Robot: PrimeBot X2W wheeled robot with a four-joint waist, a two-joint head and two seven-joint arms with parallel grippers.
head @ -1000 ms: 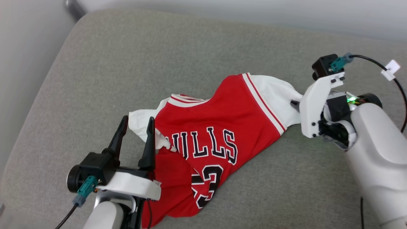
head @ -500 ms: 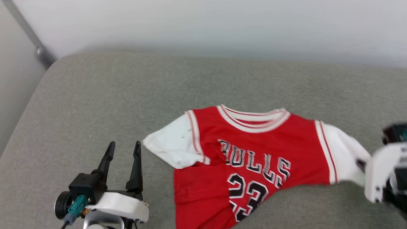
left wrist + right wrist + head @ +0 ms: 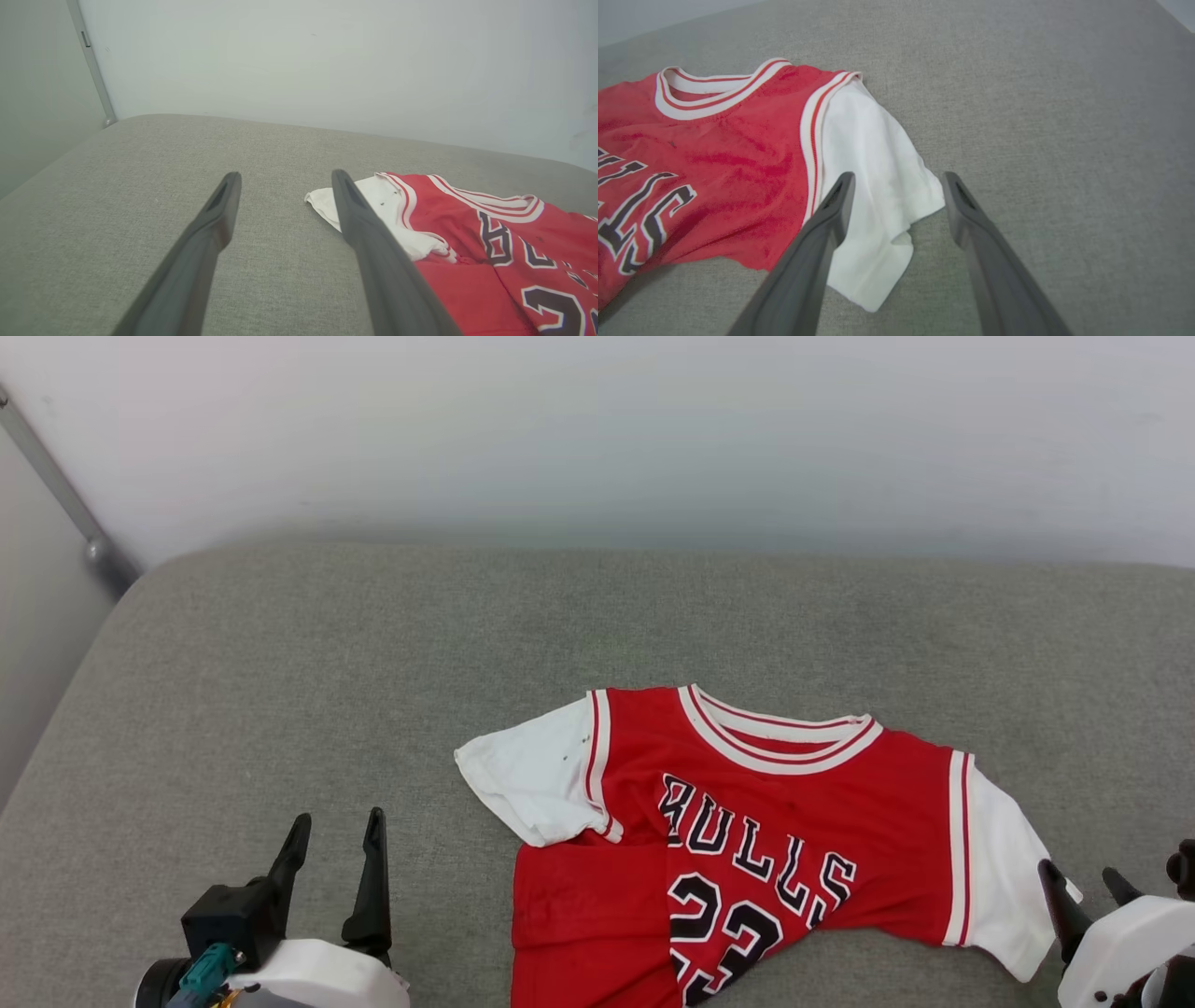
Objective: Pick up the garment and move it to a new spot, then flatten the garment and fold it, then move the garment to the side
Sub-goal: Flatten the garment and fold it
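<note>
The white sleeve's outer edge curls up slightly, and the jersey body lies partly folded on the cushion. Next, my left gripper will pinch the garment by its white sleeve's outer edge.
The garment, a red jersey with white sleeves and black "BULLS 23" lettering, lies face up on the grey cushion, collar toward the wall. Its lower part is wrinkled and folded near the bottom edge of the head view. My right gripper is open at the lower right, beside the garment's right white sleeve. In the right wrist view, that gripper has the sleeve's edge lying between and under its spread fingers, gripping nothing. My left gripper stands open and empty left of the other sleeve, apart from it.
The grey cushion stretches wide to the left and behind the garment, with a rounded left edge. A white wall rises behind it. A grey metal bar runs down the wall at the far left.
My right gripper has opened and let go of the white sleeve, and the garment now lies spread on the cushion. The head camera has tilted up. My left gripper stands farther from the garment.
</note>
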